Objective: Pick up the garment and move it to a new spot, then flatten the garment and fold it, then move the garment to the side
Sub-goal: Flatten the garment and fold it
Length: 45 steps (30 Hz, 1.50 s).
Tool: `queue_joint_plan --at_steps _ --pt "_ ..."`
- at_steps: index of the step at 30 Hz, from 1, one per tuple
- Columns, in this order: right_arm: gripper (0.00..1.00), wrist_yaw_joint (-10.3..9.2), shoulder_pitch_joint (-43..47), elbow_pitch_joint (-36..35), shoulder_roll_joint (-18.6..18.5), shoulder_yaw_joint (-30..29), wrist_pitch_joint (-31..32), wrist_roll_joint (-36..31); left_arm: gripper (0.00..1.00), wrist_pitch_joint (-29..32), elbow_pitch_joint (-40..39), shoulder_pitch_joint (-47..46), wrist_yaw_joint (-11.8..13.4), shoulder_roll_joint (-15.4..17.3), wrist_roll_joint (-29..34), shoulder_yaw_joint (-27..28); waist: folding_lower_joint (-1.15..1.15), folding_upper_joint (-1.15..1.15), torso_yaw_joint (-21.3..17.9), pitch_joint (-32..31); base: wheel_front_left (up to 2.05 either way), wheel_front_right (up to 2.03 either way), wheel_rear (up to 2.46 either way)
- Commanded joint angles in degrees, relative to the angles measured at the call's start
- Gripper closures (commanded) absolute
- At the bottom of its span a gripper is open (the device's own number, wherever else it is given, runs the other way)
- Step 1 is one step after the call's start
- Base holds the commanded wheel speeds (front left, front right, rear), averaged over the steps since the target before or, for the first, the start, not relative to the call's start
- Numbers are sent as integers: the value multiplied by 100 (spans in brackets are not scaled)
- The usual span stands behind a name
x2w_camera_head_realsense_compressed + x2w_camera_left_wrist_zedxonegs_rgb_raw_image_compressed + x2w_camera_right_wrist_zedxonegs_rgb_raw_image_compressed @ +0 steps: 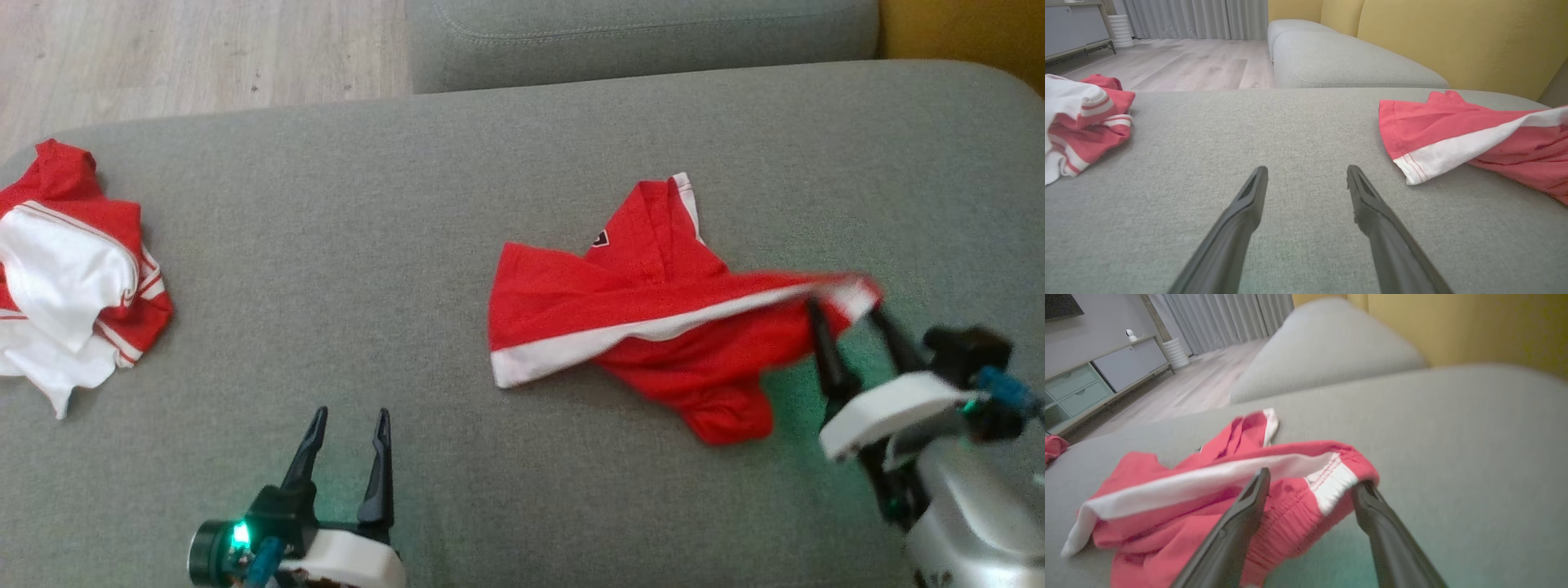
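Observation:
The left gripper needs to flatten the red garment (647, 265), so next it needs to grab the stitched end corner of its white band (506, 371).
The garment (637, 302) is a red piece with a white band, lying crumpled at the middle right of the grey sofa seat (408, 245). Its right corner is lifted off the seat and hangs between the spread fingers of my right gripper (849, 314), which is open. In the right wrist view the elastic edge of the garment (1188, 486) drapes between and over the fingertips of the right gripper (1312, 479). My left gripper (351, 414) is open and empty near the front edge, well left of the garment (1453, 130). The left gripper (1306, 169) points across bare cushion.
A second heap of red and white clothing (73, 278) lies at the seat's far left edge. Another grey cushion (637, 33) adjoins at the back, with wooden floor (196, 49) beyond on the left. A yellow backrest (1453, 41) rises on the right.

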Motion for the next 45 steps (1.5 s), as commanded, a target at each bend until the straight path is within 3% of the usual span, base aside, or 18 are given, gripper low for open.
queue_joint_plan --at_steps 1,4,5,8,14,23,31,39,45 --pt "0 -4 -161 -345 -2 -180 -114 -407 0 -30 -160 -205 70 8 -18 136 -1 0 -14 12 0 0 0" --pt "0 -4 156 -813 404 -901 -117 -1606 0 -30 -206 -195 217 8 28 155 -1 0 -7 -37 0 0 0" --pt "0 -4 417 -858 716 -1266 -117 -2171 0 -30 -171 -162 271 8 55 190 -1 0 13 -98 0 0 0" --pt "0 -4 647 -568 1012 -1632 -118 -2480 0 -30 -111 -113 256 8 58 225 -1 0 60 -180 0 0 0" --pt "0 -4 712 11 1168 -2089 -119 -2573 0 -30 -58 11 227 8 78 291 -1 0 133 -286 0 0 0" --pt "0 -4 1029 -1347 1208 -2325 -119 -2782 0 -30 -285 150 371 8 228 493 -1 0 130 -347 0 0 0" --pt "0 -4 1208 -1493 1212 -2063 -119 -2524 0 -30 -351 202 358 8 275 520 -1 0 125 -390 0 0 0" --pt "0 -4 1066 -1585 1213 -1895 -119 -2449 0 -30 -331 -70 -42 8 -33 60 -1 0 -170 -62 0 0 0" --pt "0 -4 892 -1654 1213 -1769 -119 -2467 0 -30 42 -575 -291 8 -670 -546 -1 0 -635 309 0 0 0"
